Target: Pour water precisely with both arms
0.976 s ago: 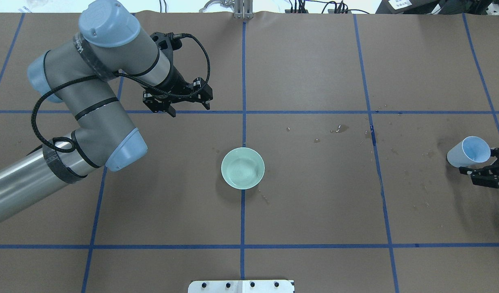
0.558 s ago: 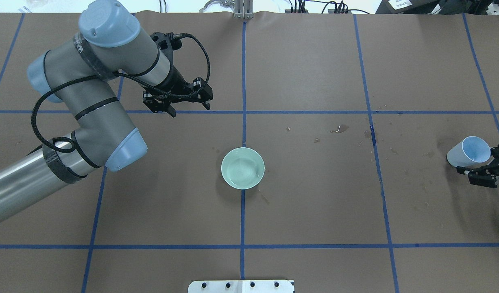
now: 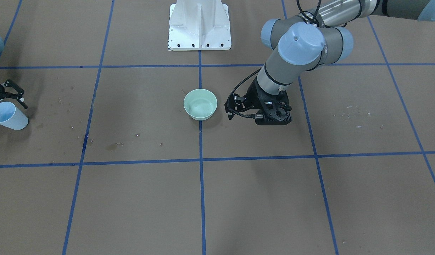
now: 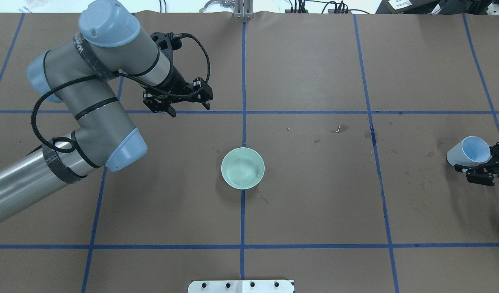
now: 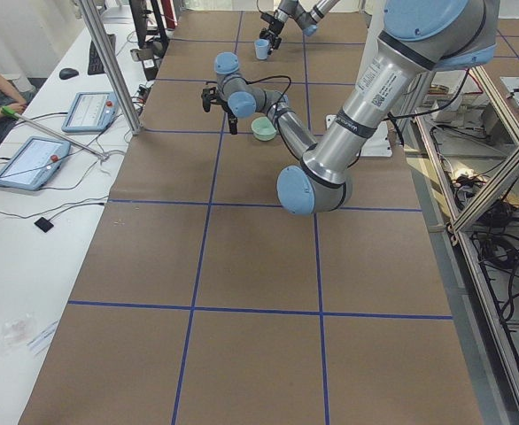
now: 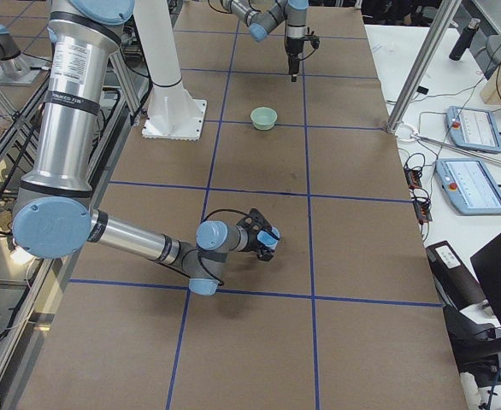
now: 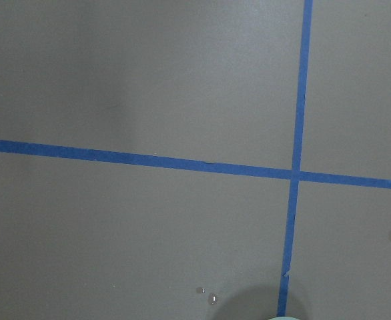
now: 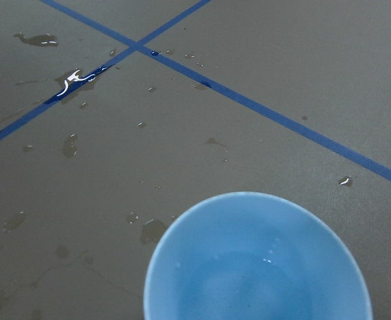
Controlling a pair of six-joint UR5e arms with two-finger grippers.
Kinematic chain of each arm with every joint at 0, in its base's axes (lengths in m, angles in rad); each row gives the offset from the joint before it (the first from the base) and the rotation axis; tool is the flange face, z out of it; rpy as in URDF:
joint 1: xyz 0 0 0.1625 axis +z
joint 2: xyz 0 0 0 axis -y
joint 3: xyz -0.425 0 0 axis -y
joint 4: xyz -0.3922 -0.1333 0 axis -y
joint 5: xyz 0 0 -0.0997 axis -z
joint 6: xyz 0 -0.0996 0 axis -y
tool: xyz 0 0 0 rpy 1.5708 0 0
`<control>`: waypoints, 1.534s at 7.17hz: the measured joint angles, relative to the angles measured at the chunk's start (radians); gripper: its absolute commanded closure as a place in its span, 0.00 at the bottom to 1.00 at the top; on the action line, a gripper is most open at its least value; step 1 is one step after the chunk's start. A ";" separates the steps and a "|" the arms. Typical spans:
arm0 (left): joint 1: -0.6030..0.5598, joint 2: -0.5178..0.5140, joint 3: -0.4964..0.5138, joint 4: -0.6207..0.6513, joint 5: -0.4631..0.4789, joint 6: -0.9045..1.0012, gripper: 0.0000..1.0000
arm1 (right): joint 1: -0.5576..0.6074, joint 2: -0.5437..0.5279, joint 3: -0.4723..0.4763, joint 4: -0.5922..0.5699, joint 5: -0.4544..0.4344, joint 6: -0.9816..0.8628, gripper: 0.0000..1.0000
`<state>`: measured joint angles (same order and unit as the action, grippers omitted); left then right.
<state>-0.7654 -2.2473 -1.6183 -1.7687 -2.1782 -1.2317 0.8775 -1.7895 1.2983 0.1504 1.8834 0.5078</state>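
I should hold the blue cup around its body with my right gripper. That keeps the blue cup's opening free for pouring water.
A pale green bowl (image 4: 242,168) at the table's middle holds the water (image 3: 200,105), clear with faint ripples. My left arm (image 4: 90,93) hangs over the far left part. Its gripper (image 4: 190,110) is open and empty, well apart from the bowl. My right gripper (image 4: 477,159) is at the right edge, its fingers spread on either side of a pale blue cup (image 4: 469,151). The cup stands on the table (image 3: 6,116). In the right wrist view the cup (image 8: 259,267) shows only a wet film inside.
Water drops and damp stains lie on the brown paper between bowl and cup (image 4: 341,129), also in the right wrist view (image 8: 75,80). Blue tape lines (image 4: 243,112) grid the table. The white pedestal (image 3: 199,24) stands at the robot's side.
The right gripper's fingers have shifted slightly away from the robot. The cup, the bowl and the left arm have not moved.
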 measured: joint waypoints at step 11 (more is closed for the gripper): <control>-0.003 0.000 -0.002 0.007 0.001 0.000 0.01 | -0.008 0.010 -0.005 0.000 -0.029 0.009 0.62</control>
<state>-0.7682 -2.2473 -1.6203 -1.7613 -2.1771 -1.2318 0.8698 -1.7796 1.2931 0.1506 1.8548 0.5172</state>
